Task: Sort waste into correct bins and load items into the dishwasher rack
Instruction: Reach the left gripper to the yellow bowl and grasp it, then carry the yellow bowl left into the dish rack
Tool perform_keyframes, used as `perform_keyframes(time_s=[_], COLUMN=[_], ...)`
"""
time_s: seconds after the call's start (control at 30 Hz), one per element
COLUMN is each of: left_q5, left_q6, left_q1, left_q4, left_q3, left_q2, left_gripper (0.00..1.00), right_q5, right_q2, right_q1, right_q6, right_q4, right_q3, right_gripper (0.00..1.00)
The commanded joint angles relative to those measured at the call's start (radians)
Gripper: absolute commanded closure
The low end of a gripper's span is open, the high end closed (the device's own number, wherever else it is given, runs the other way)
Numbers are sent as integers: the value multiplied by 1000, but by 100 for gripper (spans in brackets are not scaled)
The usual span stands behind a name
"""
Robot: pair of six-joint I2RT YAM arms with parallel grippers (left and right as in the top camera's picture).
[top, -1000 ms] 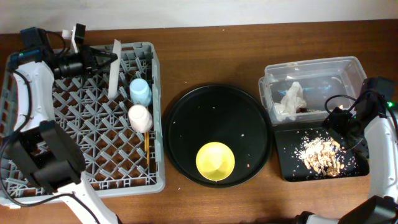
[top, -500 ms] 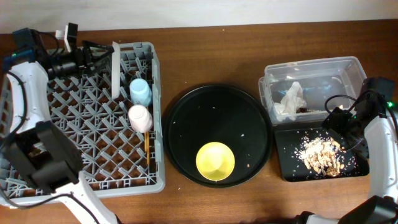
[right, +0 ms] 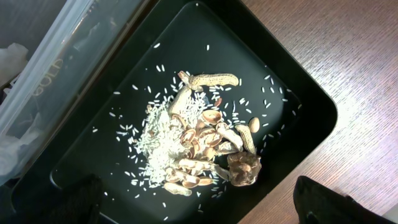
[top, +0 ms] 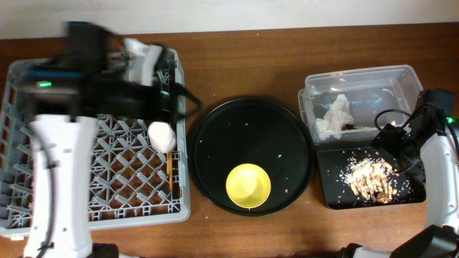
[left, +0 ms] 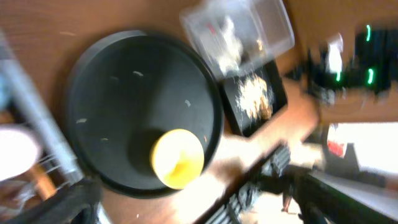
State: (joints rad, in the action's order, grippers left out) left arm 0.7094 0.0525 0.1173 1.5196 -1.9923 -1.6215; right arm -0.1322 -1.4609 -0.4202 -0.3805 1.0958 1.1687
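Note:
I need to load the yellow bowl on edge into the dishwasher rack [top: 107,179], so I will grab it next by its rim [top: 230,186] with my left gripper.
My left arm sweeps, blurred, over the grey dishwasher rack [top: 107,179]. Its gripper [top: 179,100] [left: 199,211] is open and empty near the rack's right edge. The arm covers the plate and blue cup. The pink cup [top: 162,135] stands in the rack, and the chopsticks [top: 169,168] lie below it. The yellow bowl [top: 248,185] [left: 177,158] sits on the round black tray [top: 251,122]. The napkin [top: 336,116] and a small brown wrapper [top: 353,127] lie in the clear tub [top: 391,82]. My right gripper [top: 401,143] [right: 196,208] hangs open over food scraps [right: 205,143] in the black tray [top: 337,193].
Rice grains [right: 155,143] are scattered among the scraps in the black tray [right: 292,106], and the clear tub [right: 56,56] borders it. The round tray sits close between the rack and the clear tub and black tray.
The left gripper opened and let go of the plate standing in the rack. It first drew back left, then swung fast to the right across the rack. The right arm stayed put.

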Motion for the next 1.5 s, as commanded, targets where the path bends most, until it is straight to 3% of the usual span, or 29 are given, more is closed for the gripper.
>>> perform_keyframes(time_s=[0.0,0.07,0.2,0.33,0.5,0.67,0.77,0.93,1.1,1.3,1.4,1.47], left_q5=[-106,-188,-315,-570,-678,-717,-706,-707,-711,-890,-877,-726], left_q6=[12,-40,-180,-337,-344,-350,-355,-354,-354,-317,-279,-203], left_q1=[262,417,621,791,878,890,890,890,890,855,792,698], left_q4=[-25,-77,-234,-441,-639,-713,-712,-704,-616,-306,-237,-212], left_q3=[62,137,302,510,668,714,715,711,625,410,349,323], left_q2=[-32,-48,-70,-108,-172,-251,-301,-323,-297,-182,-120,-58], left_gripper=[40,53,54,61,64,69,74,100,100,100,100,100], right_q5=[-2,-2,-2,-2,-2,-2,-2,-2,-2,-2,-2,-2], right_q2=[-5,-5,-5,-5,-5,-5,-5,-5,-5,-5,-5,-5], right_q1=[-6,-6,-6,-6,-6,-6,-6,-6,-6,-6,-6,-6], right_q6=[6,6,6,6,6,6,6,6,6,6,6,6], right_q4=[0,0,0,0,0,0,0,0,0,0,0,0], right_q3=[4,4,4,4,4,4,4,4,4,4,4,4], right_gripper=[1,1,1,1,1,1,1,1,1,1,1,1])
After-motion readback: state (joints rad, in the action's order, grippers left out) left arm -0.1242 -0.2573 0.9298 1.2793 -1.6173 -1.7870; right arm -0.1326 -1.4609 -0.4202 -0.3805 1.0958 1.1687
